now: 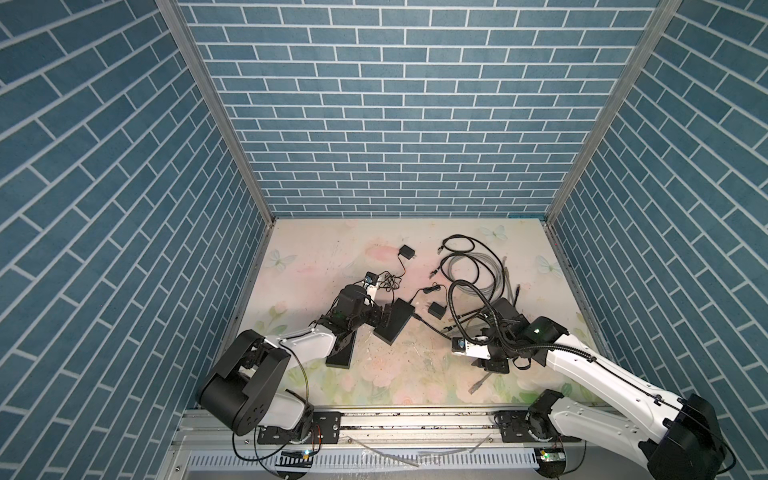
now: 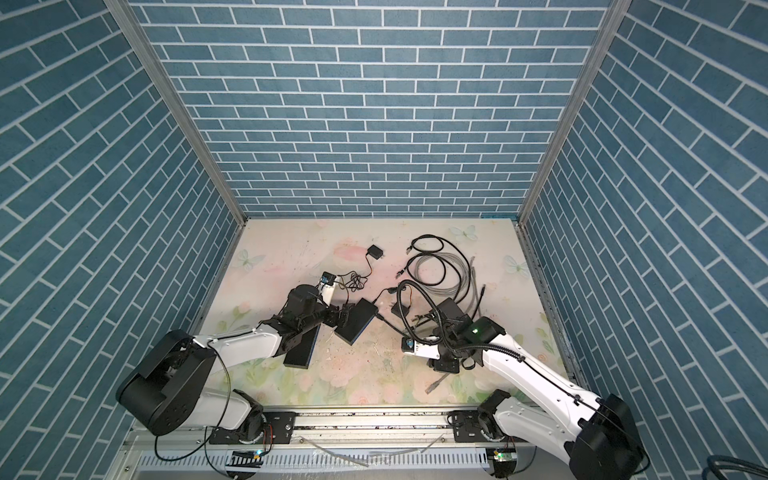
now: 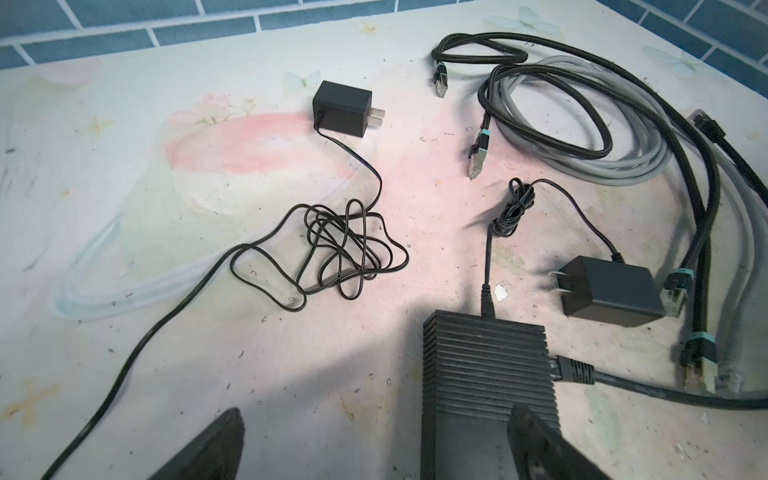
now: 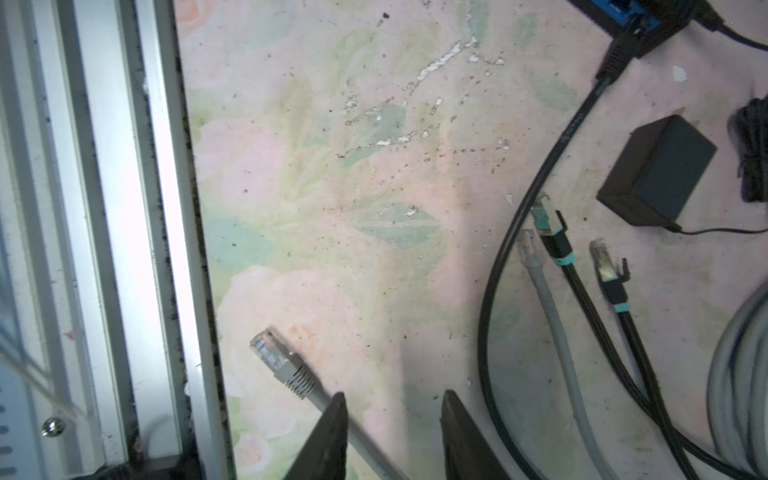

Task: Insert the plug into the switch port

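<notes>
My right gripper next needs to grab the grey cable by the ribbed boot behind its clear plug point(image 4: 270, 351). The tip of the plug then stays free to go in.
The black ribbed switch point(image 3: 486, 365) lies at mid-table in both top views point(image 1: 395, 324) point(image 2: 359, 322), with a black cable and a thin power cord plugged in. My left gripper point(image 3: 378, 432) is open beside it point(image 1: 384, 318), one finger over the switch's top and the other over bare table. A grey cable with a clear plug point(image 4: 270, 351) lies near the front edge point(image 1: 473, 388). My right gripper point(image 4: 392, 411) hovers over that cable point(image 1: 492, 368), jaws apart. The cable passes under one finger into the gap and is not gripped. The switch's blue port face point(image 4: 636, 20) lies farther off.
Two black power adapters point(image 3: 345, 108) point(image 3: 611, 291) with thin cords lie behind the switch. Coiled grey and black network cables point(image 1: 469, 266) fill the back right, with loose plugs point(image 4: 548, 224) near my right gripper. Another black box point(image 1: 340, 353) sits under the left arm. An aluminium rail point(image 4: 104, 208) borders the front.
</notes>
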Available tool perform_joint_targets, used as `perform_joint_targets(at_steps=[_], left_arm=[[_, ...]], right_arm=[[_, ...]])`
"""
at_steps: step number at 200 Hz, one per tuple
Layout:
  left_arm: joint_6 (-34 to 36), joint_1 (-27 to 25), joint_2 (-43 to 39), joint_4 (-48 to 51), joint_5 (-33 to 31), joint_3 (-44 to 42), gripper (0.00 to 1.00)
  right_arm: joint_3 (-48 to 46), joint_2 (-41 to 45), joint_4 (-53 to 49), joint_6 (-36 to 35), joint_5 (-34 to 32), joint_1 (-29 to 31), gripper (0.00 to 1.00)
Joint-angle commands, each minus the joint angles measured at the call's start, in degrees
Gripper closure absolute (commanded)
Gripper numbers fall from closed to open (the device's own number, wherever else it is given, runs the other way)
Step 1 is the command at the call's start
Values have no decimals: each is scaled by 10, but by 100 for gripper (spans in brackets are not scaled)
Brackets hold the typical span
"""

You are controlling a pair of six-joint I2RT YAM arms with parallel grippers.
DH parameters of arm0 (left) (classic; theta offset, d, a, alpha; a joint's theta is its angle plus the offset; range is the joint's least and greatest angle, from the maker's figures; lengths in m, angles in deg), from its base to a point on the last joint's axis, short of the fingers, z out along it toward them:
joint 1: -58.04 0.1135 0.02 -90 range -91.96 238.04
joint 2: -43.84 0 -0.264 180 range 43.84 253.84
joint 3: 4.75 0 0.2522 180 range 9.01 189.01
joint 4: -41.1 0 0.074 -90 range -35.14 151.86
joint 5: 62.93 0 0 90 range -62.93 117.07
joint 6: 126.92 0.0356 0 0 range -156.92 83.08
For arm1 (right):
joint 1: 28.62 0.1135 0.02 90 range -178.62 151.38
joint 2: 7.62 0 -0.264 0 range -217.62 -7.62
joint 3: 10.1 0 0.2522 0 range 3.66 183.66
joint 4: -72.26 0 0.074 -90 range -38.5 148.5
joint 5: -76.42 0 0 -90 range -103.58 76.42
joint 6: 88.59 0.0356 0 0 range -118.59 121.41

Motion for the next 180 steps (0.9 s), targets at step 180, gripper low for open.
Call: perform_joint_targets(at_steps=[180], left_arm=[[7, -3, -10, -33, -22, -37, 0]], right_arm=[[-87, -58, 21, -109, -36, 56, 62]])
